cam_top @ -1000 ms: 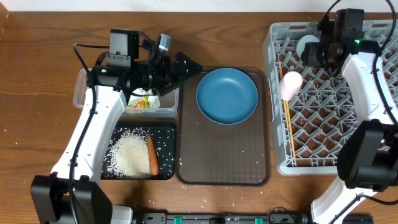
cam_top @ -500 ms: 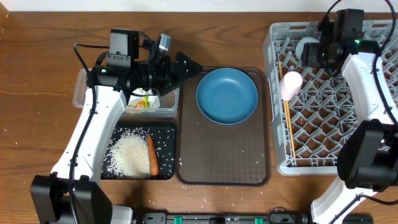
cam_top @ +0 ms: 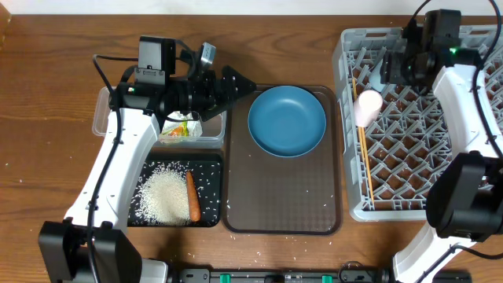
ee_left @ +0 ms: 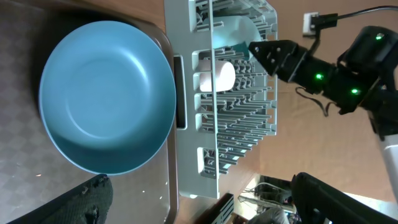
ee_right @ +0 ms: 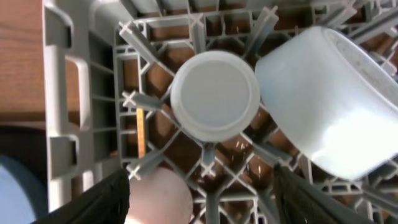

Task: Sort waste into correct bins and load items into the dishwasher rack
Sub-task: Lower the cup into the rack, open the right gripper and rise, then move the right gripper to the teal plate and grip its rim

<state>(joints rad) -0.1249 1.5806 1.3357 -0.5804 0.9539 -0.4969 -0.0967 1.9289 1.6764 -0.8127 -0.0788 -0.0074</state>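
Note:
My right gripper picks up the blue plate [cam_top: 287,120] by its rim next, one finger inside, to turn it over and load the grey rack.
The blue plate [cam_top: 287,120] lies on the brown serving tray [cam_top: 283,212]; it also shows in the left wrist view [ee_left: 106,96]. My left gripper [cam_top: 244,82] [ee_left: 199,208] is open and empty, just left of the plate. The clear tub [cam_top: 106,118] holds the paper and wrapper [cam_top: 181,127]. The black tray [cam_top: 212,169] holds rice [cam_top: 163,196] and the carrot piece [cam_top: 192,196]. In the grey rack [cam_top: 471,181] are the pink cup [cam_top: 368,106], the chopsticks [cam_top: 363,157], the upturned light-blue cup [ee_right: 214,93] and the white bowl [ee_right: 329,106]. My right gripper [cam_top: 393,67] [ee_right: 208,205] is open above them.
Loose rice grains [cam_top: 259,255] are scattered on the wooden table by its front edge and on the brown tray. The rack's left wall with its handle slot [ee_right: 68,112] stands between the plate and the cups.
My right gripper has opened wider and let go of the light-blue cup, which has dropped into the rack. The left arm and the other things have not moved.

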